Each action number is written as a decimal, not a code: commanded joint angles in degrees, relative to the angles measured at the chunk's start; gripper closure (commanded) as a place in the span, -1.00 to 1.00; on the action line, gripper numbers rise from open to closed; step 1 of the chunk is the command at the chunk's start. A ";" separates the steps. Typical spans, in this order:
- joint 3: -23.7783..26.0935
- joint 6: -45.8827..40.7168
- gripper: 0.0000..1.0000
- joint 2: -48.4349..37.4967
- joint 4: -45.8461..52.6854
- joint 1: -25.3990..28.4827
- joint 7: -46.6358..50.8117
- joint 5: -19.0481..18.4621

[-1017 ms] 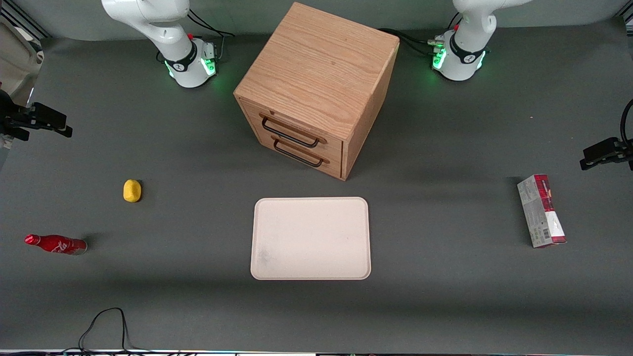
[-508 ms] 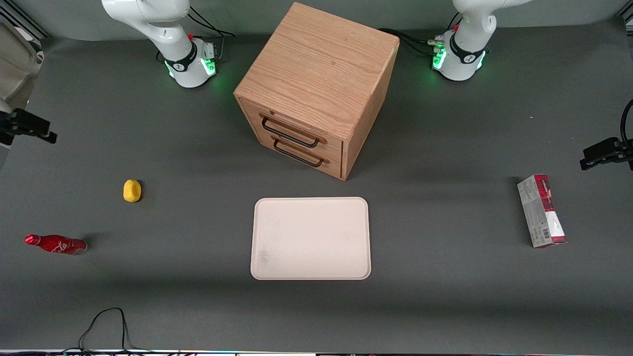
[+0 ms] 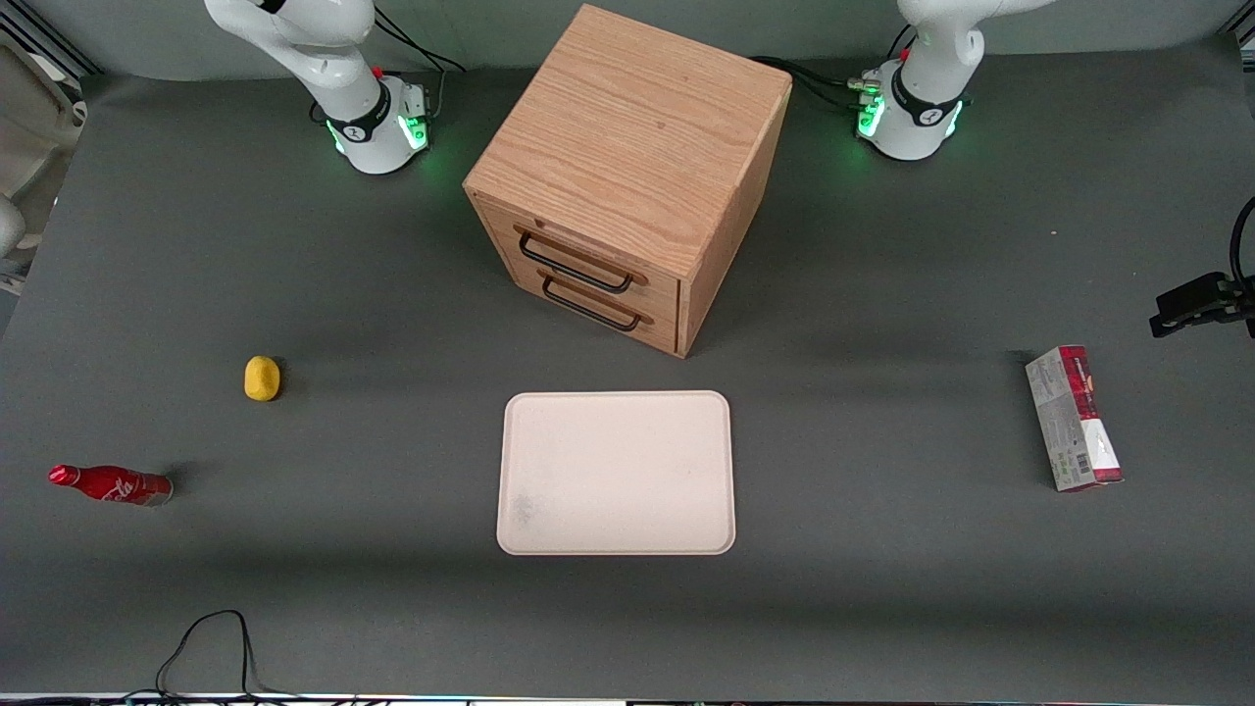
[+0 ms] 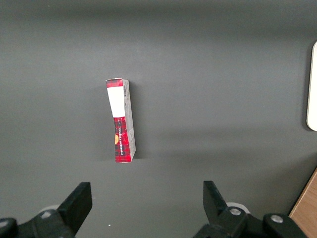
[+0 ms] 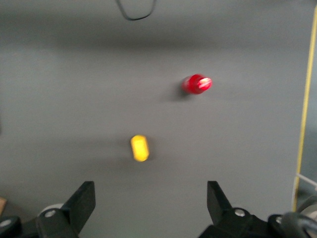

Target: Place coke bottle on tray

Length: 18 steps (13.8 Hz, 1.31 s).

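My right gripper grabs the coke bottle by its capped neck (image 3: 73,476) next, to set the bottle on the tray (image 3: 616,473).
The coke bottle (image 3: 110,484) is small and red with white script. It lies on its side on the grey table, far toward the working arm's end. It shows as a blurred red shape in the right wrist view (image 5: 197,84). The pale cream-pink tray (image 3: 616,473) lies flat in front of the wooden cabinet and holds nothing. My right gripper (image 5: 150,193) is out of the front view. In its wrist view it hangs high above the table, open and empty, well apart from the bottle, with its fingers (image 5: 85,194) spread wide.
A small yellow object (image 3: 262,378) lies farther from the front camera than the bottle and also shows in the right wrist view (image 5: 139,148). A wooden drawer cabinet (image 3: 627,176) stands mid-table. A red-and-grey carton (image 3: 1072,417) lies toward the parked arm's end. A black cable (image 3: 211,637) lies near the front edge.
My right gripper has moved sideways out of the front view at the working arm's end. The bottle, tray and other objects have not moved.
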 commanded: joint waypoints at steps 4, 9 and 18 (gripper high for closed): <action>2.42 1.88 -1.00 12.63 14.81 -9.87 -10.58 4.92; 3.57 3.38 -1.00 15.35 14.46 -10.24 -12.86 4.84; 3.57 8.66 -1.00 24.14 12.97 -8.22 -13.49 4.40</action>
